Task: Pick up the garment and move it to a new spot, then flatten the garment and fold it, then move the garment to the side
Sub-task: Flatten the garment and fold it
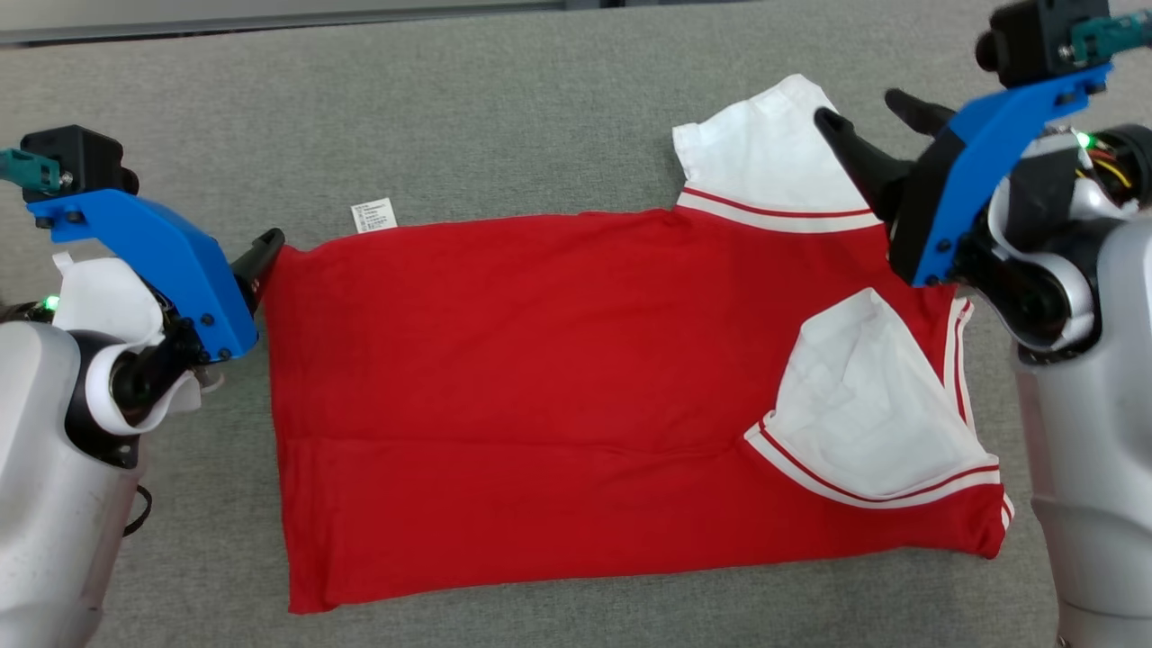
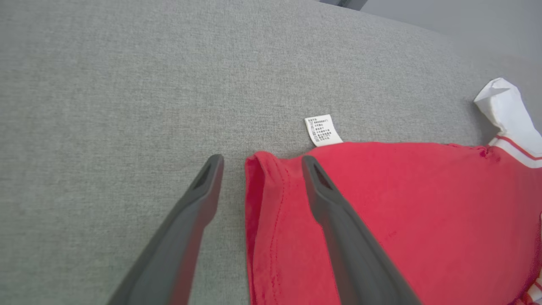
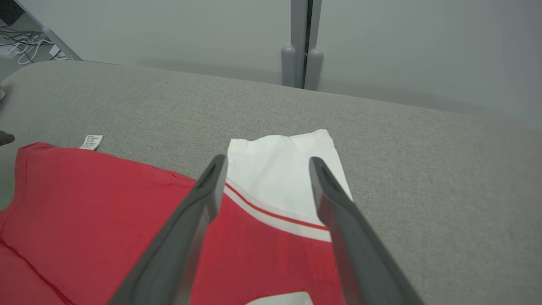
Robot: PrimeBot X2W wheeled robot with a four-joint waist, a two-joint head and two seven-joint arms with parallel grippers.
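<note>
My left gripper grabs the shirt by its hem corner beside the care label next, since a fold rises there while the red body [image 1: 497, 378] lies flat.
The garment [image 1: 540, 396] is a red shirt with white, red-striped sleeves, spread flat on the grey table [image 1: 504, 126] with its neck end to the right. One white sleeve [image 1: 765, 153] sticks out at the far right, the other [image 1: 864, 405] is folded onto the red body. A white care label [image 1: 373, 215] pokes out at the far left edge. My left gripper [image 2: 262, 163] is open just above the shirt's far left corner [image 2: 264, 169], nothing held. Over the far sleeve [image 3: 279, 173] my right gripper [image 3: 267, 163] hovers open and empty.
The table's far edge [image 1: 270, 31] runs along the top of the head view, with a grey wall and post [image 3: 301, 51] behind it. Bare grey surface lies beyond and to both sides of the shirt.
</note>
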